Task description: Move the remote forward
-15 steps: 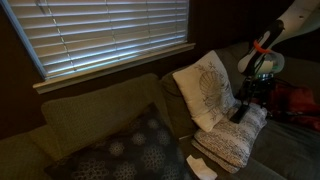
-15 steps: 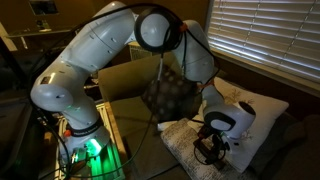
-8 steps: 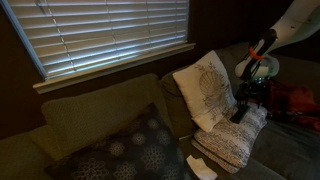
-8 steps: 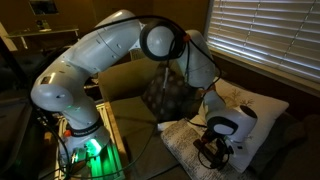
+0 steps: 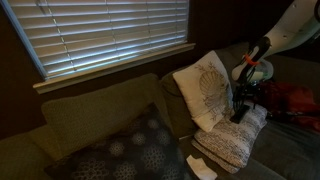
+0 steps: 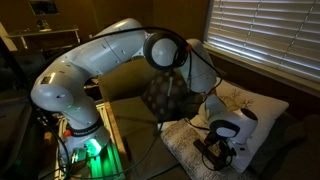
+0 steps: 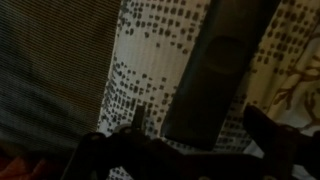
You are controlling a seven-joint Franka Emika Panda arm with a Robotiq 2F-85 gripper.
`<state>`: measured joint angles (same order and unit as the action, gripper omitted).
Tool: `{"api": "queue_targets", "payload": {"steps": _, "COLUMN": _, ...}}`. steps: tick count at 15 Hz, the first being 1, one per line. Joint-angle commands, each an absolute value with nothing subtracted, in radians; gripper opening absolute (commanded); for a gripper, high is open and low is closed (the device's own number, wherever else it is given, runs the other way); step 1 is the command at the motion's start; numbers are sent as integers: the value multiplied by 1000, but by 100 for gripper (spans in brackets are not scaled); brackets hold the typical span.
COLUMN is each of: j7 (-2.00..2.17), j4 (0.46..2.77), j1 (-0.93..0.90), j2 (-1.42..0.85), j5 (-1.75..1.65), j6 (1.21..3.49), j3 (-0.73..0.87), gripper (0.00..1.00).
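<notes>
The remote's near end is between but below my fingers in the wrist view, so it is too early to close. My gripper should move about 2 cm outward and about 1 cm lower first.
The remote (image 7: 215, 70) is a slim black bar lying on a white cushion with dark dots (image 7: 150, 60). In the wrist view it runs from the top right down to between my fingers. My gripper (image 7: 190, 150) is open, with one dark finger on each side of the remote's near end and dotted fabric showing in the gaps. In both exterior views the gripper (image 5: 240, 106) (image 6: 216, 152) hangs low over the dotted cushion (image 5: 228, 146). The remote (image 5: 239, 117) shows there only as a dark sliver under the fingers.
A pale leaf-patterned cushion (image 5: 205, 90) leans on the sofa back beside my gripper. A dark dotted cushion (image 5: 130, 152) lies further along the sofa. White folded paper (image 5: 200, 166) lies on the seat. A red object (image 5: 296, 100) sits behind the arm. Window blinds (image 5: 100, 30) are above.
My gripper has moved a little lower and sideways over the dotted cushion, closer around the remote. The remote and cushions have not moved.
</notes>
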<state>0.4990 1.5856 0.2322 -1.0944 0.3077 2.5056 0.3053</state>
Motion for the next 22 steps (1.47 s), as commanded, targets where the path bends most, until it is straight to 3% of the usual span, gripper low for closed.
{"api": "queue_targets", "payload": {"steps": 1, "j7": 539, "j4": 1502, "j1": 231, "j2": -1153, "j5": 280, "j6": 2476, "j3": 316, "gripper": 100}}
{"api": "queue_targets", "payload": {"steps": 4, "j7": 537, "j4": 1466, "j1": 236, "j2": -1176, "j5": 279, "j6": 2459, "j3": 314, "gripper": 96}}
{"api": "queue_targets", "payload": {"steps": 5, "j7": 536, "j4": 1454, "j1": 237, "j2": -1184, "j5": 278, "j6": 2453, "j3": 314, "gripper": 78}}
{"api": "queue_targets", "payload": {"steps": 7, "j7": 536, "j4": 1437, "j1": 238, "j2": -1194, "j5": 276, "j6": 2446, "j3": 314, "gripper": 69}}
{"api": "queue_targets", "payload": {"steps": 11, "j7": 547, "j4": 1435, "j1": 228, "j2": -1193, "j5": 271, "j6": 2445, "j3": 324, "gripper": 39}}
{"api": "queue_targets", "payload": {"steps": 12, "j7": 552, "j4": 1437, "j1": 226, "j2": -1190, "j5": 270, "j6": 2446, "j3": 325, "gripper": 36}}
{"api": "queue_targets", "payload": {"steps": 22, "j7": 605, "j4": 1524, "j1": 198, "j2": -1118, "j5": 284, "j6": 2466, "j3": 326, "gripper": 33}}
